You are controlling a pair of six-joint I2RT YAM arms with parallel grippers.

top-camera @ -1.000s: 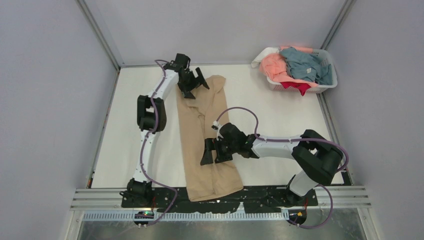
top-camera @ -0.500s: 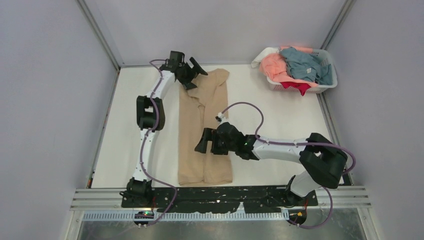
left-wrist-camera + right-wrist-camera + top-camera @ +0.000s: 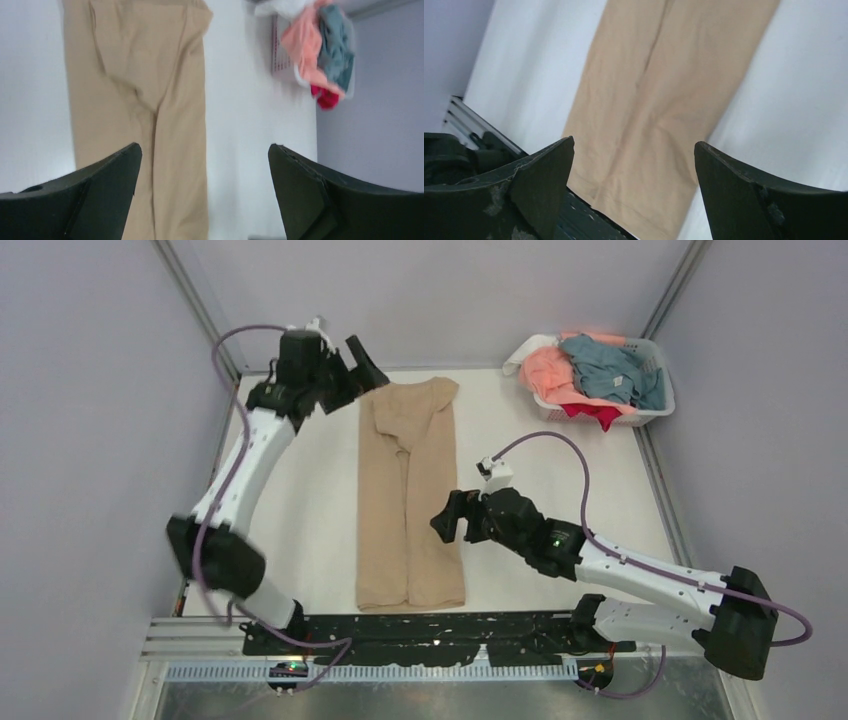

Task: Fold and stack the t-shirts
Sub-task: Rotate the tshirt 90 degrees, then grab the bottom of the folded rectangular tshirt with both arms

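The robot has to fold the t-shirt over, so its right gripper needs to grab the tan-beige t-shirt by the hem corner on the right gripper's side and leave the other corner for the left gripper.
The tan-beige t-shirt lies flat on the white table as a long narrow strip, both sides folded in to a centre seam. It also shows in the left wrist view and the right wrist view. My left gripper is open and empty, raised off the shirt's far left corner. My right gripper is open and empty, just right of the shirt's middle. Salmon-pink, grey-blue and red t-shirts lie heaped in the basket.
The white slotted basket stands at the far right corner of the table; it also shows in the left wrist view. The black rail runs along the near edge, just below the shirt's hem. Grey walls close in both sides.
Both grippers let go of the tan shirt and pulled away: the left one up and to the far left, the right one to the right. The shirt now lies straighter and farther back.
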